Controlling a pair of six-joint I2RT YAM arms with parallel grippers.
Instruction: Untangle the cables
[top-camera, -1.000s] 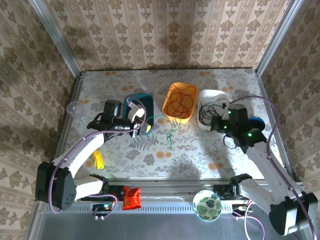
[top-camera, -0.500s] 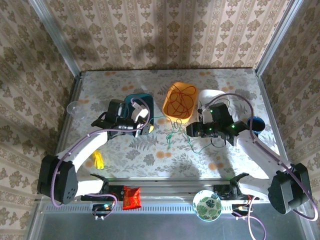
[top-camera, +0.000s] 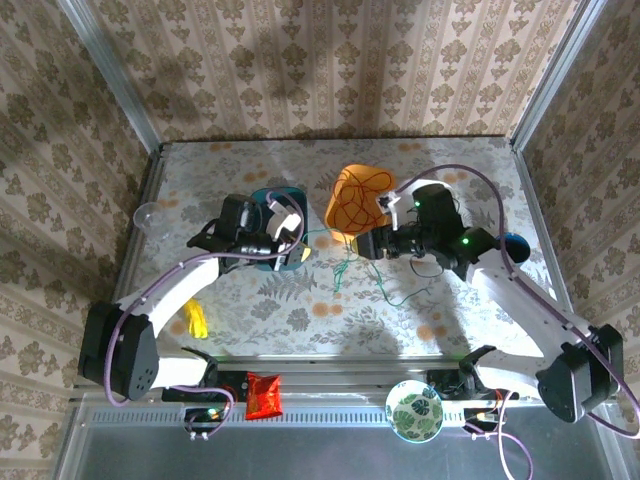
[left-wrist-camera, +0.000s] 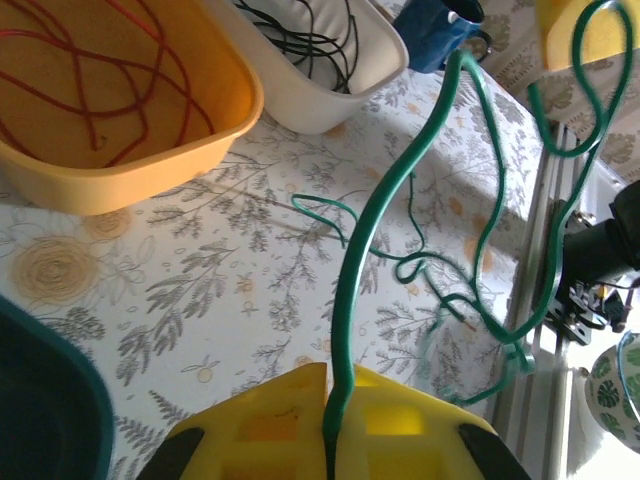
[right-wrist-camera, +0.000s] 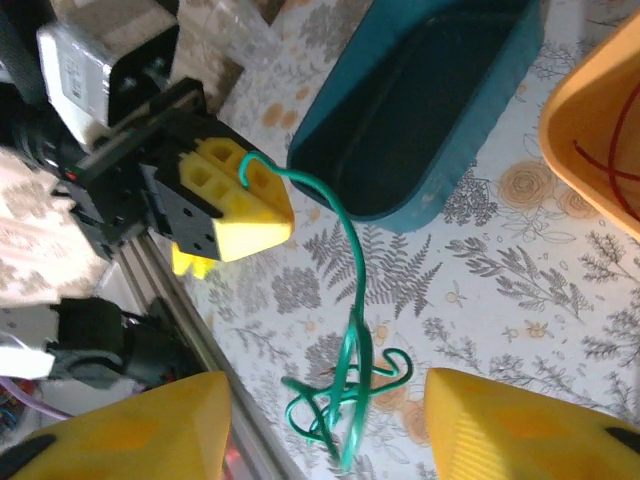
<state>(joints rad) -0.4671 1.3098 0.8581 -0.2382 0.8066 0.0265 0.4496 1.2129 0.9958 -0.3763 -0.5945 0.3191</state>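
The right gripper grabs the green cable by a loop of its knotted part next, to untangle it against the left gripper's end.
A green cable runs from my left gripper across the flowered table toward the right. The left gripper is shut on one end of the green cable, beside the teal bin. My right gripper hovers open, and the knotted part of the green cable hangs between its yellow fingers. The right gripper touches nothing. A red cable lies in the orange bin. A black cable lies in the white bin.
A blue mug stands at the right, behind the right arm. A clear cup sits at the left edge. A yellow object lies by the left arm. A red packet and a patterned bowl rest on the near rail.
My right arm has swung left from the white bin to over the green cable, and its jaws have opened. The left gripper has edged right, still holding the green cable.
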